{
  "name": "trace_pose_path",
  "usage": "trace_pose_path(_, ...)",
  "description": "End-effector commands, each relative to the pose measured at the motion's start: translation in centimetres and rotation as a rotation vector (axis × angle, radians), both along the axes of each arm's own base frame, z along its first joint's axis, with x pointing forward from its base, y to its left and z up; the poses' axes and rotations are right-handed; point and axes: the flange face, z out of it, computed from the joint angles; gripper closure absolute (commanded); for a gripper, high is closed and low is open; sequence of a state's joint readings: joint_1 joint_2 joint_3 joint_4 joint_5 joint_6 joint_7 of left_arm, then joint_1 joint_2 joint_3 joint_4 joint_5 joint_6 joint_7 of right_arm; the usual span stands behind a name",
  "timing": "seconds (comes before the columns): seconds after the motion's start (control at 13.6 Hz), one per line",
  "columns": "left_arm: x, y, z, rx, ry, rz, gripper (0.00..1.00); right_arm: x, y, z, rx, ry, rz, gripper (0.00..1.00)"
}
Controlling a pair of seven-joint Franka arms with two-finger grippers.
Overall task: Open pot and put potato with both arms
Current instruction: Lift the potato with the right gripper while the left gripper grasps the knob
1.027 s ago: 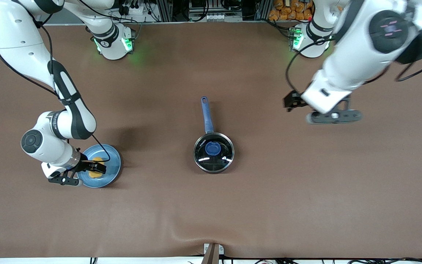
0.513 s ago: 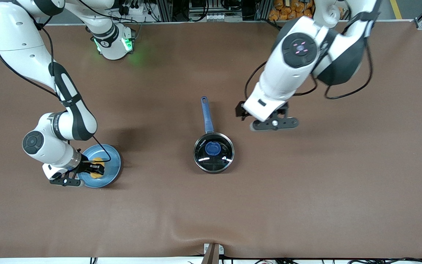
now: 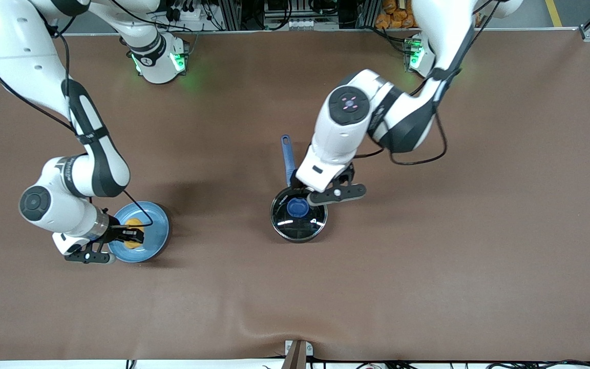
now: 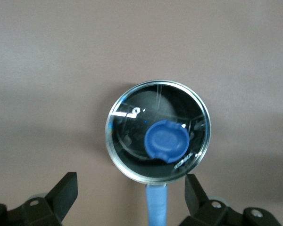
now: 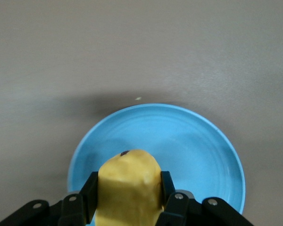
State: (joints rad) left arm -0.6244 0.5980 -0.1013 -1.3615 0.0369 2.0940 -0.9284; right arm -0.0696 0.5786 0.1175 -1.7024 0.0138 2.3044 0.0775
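Note:
The left gripper should next grab the lid by its narrow blue knob (image 3: 297, 208) (image 4: 167, 141) to open the pot, because the glass disc is too wide for the fingers.
The black pot (image 3: 298, 221) stands mid-table with its glass lid and blue knob (image 3: 297, 207) on and its blue handle (image 3: 288, 156) pointing toward the robot bases. My left gripper (image 3: 309, 190) hangs open over the spot where the handle meets the pot. In the left wrist view the lid (image 4: 132, 136) and knob (image 4: 167, 141) lie ahead of the spread gripper (image 4: 130, 193). My right gripper (image 3: 130, 236) is shut on the yellow potato (image 3: 133, 224) over the light-blue plate (image 3: 156, 228). The right wrist view shows the potato (image 5: 127, 193) clamped in the gripper (image 5: 128, 181) above the plate (image 5: 198, 141).
The brown mat (image 3: 428, 256) covers the table. A small clamp (image 3: 297, 353) sits at the table edge nearest the front camera. The arm bases stand along the robots' edge of the table.
My left arm has swung in from its end of the table and lowered to the pot. My right arm's elbow shifted slightly, with the gripper still on the potato at the plate.

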Motion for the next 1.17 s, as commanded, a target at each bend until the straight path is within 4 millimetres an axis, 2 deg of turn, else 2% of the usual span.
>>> trace_pose_path(0.0,0.5,-2.4,-2.5,0.023,-0.067,0.032,0.00,-0.5,3.9,4.2,0.002,-0.011,-0.024,1.00)
trace_pose_path(0.37,0.5,-4.2,-5.5,0.011,-0.128,0.016,0.00,-2.2,12.3,7.5,0.007,-0.011,-0.098,1.00)
trace_pose_path(0.59,0.4,-4.6,-8.5,0.020,-0.117,0.006,0.00,-3.3,18.3,8.6,0.019,-0.023,-0.146,1.00)
trace_pose_path(0.73,0.2,-4.7,-9.6,0.025,-0.111,0.002,0.00,-4.1,21.5,9.1,0.029,-0.030,-0.159,1.00)
trace_pose_path(0.88,0.1,-4.8,-10.5,0.032,-0.104,0.000,0.00,-4.7,24.1,9.6,0.040,-0.038,-0.175,1.00)
trace_pose_path(1.03,0.2,-4.9,-11.1,0.026,-0.111,-0.002,0.00,-5.0,25.5,10.1,0.048,-0.046,-0.191,1.00)
trace_pose_path(1.1,0.2,-4.9,-10.9,0.019,-0.110,0.017,0.34,-5.2,26.1,10.3,0.051,-0.049,-0.193,1.00)
